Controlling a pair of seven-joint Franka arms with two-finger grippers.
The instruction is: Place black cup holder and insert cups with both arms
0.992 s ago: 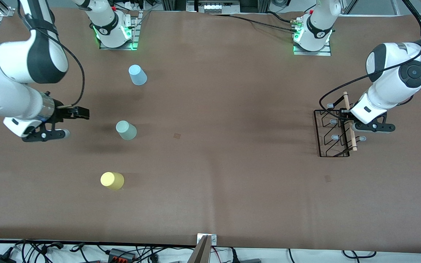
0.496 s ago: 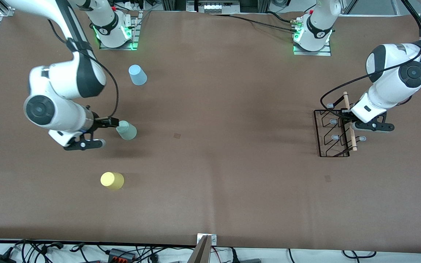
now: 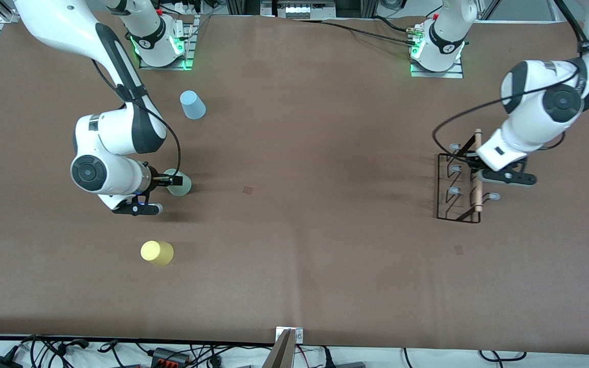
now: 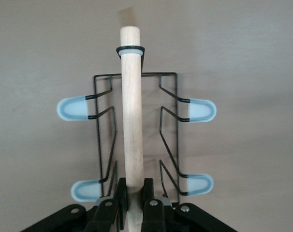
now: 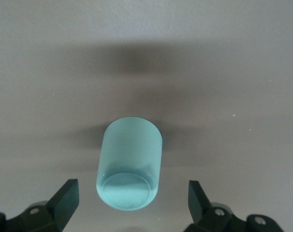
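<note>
The green cup's open end needs to stay free to slide onto the holder, so my right gripper will grab the cup by its closed base end point(image 5: 128, 186).
The black cup holder point(image 3: 450, 190) stands near the left arm's end of the table. My left gripper point(image 3: 478, 173) is shut on its wooden rod handle point(image 4: 132, 111), between the pale blue peg tips point(image 4: 74, 108). The pale green cup point(image 3: 181, 185) stands narrow end up. My right gripper point(image 3: 165, 189) is open, with a finger point(image 5: 66, 195) on each side of the green cup point(image 5: 130, 164) and not touching it. The light blue cup point(image 3: 192, 105) stands farther from the front camera. The yellow cup point(image 3: 157, 253) stands nearer to it.
Both arm bases point(image 3: 159, 43) sit on plates at the table's edge farthest from the front camera. Cables and a metal bracket point(image 3: 288, 342) lie along the nearest edge. Bare brown table point(image 3: 315, 168) stretches between the cups and the holder.
My right arm swung in from the table's end and brought its open gripper around the green cup. My left gripper shut on the wooden handle, and the holder shifted slightly toward the right arm's end.
</note>
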